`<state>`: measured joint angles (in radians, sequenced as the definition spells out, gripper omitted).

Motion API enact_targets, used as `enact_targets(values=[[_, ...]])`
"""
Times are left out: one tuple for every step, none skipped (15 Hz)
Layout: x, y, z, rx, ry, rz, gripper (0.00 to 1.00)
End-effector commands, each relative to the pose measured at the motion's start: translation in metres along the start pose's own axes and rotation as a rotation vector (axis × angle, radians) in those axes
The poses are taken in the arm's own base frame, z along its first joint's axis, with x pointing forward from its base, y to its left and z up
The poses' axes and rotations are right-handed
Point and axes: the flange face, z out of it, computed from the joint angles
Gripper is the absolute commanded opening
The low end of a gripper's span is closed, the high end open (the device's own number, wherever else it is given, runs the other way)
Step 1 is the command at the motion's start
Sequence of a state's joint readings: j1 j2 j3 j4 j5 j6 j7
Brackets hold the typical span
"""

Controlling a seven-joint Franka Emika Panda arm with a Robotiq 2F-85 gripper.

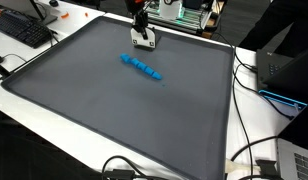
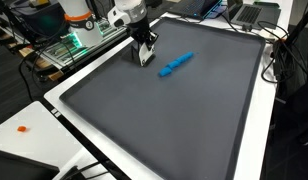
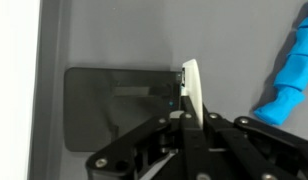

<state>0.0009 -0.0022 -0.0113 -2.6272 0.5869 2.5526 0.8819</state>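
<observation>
The white piece reaches the mat and would end there, so it is time for my gripper to open now.
My gripper (image 1: 143, 36) (image 2: 144, 52) hovers low over the back part of a large dark grey mat (image 1: 114, 110) (image 2: 184, 120). Its jaws are shut on a thin white flat piece (image 3: 192, 88), held edge-on between the fingers (image 3: 209, 135). In both exterior views the white piece (image 1: 145, 43) (image 2: 147, 59) hangs at the fingertips, close to the mat or touching it. A blue knobbly stick-like object (image 1: 142, 67) (image 2: 176, 65) lies flat on the mat a short way from the gripper. In the wrist view it (image 3: 291, 75) shows at the right edge.
The mat lies on a white table (image 1: 34, 105). A black keyboard (image 1: 24, 30) sits beyond one corner, a dark box with cables (image 1: 284, 75) on the opposite side. Electronics with green lights (image 2: 69, 45) stand behind the arm. A small orange item (image 2: 24, 128) lies on the table.
</observation>
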Motion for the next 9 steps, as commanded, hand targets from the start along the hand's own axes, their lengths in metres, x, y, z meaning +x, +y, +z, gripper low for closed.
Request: enact_targets(values=[[-0.0012,0.0029,0.0082,-0.005,-0.001,0.003,0.01],[-0.0014,0.0021,0.0092,-0.008,0.0,0.003,0.01],[-0.0015,0.0016,0.0098,-0.008,0.001,0.002,0.01],[-0.0016,0.0014,0.0107,-0.011,0.001,0.002,0.01],[-0.0018,0.0013,0.0112,-0.012,0.001,0.001,0.01],[-0.0016,0.0017,0.0124,-0.019,0.004,0.002,0.01],[-0.0015,0.0022,0.0134,-0.024,0.004,0.003,0.01],[-0.0016,0.0024,0.0138,-0.031,-0.002,-0.016,0.01],[-0.0019,0.0019,0.0116,-0.019,-0.011,-0.028,0.29]])
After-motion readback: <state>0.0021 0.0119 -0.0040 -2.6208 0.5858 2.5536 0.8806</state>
